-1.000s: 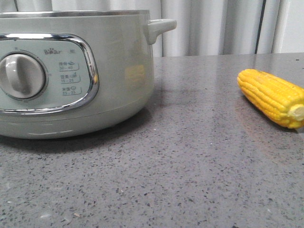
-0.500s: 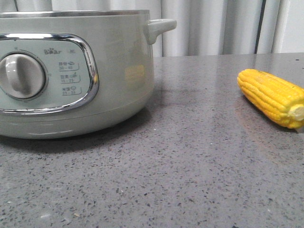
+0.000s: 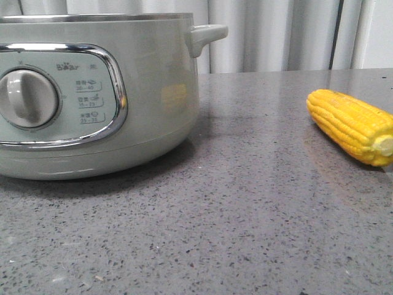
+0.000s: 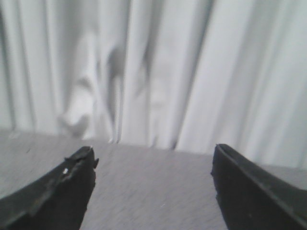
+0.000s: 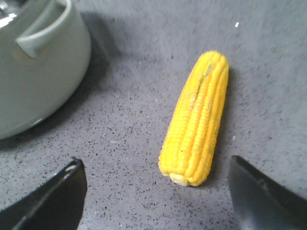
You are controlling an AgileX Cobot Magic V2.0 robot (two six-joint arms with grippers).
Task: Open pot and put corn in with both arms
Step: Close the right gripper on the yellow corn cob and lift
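My right gripper next grabs the corn across its middle [image 3: 350,125] to keep it level, since the corn is one long cob [image 3: 353,128] lying flat on the tabletop.
The pale green pot [image 3: 153,92] stands at the left of the grey table, its dial panel facing me; its top rim is in view, and no raised lid shows. The yellow corn [image 3: 350,126] lies on the table at the right, pale stub towards me. Neither gripper shows in the front view. In the right wrist view my right gripper [image 5: 156,165] is open above the table, the corn [image 5: 196,120] lying just past its fingertips and the pot [image 5: 38,72] off to one side. My left gripper [image 4: 153,152] is open and empty, facing a curtain.
A white pleated curtain [image 3: 276,34] hangs behind the table's far edge. The pot's stubby side handle [image 3: 206,35] sticks out towards the corn. Bare grey speckled tabletop [image 3: 245,203] lies between pot and corn.
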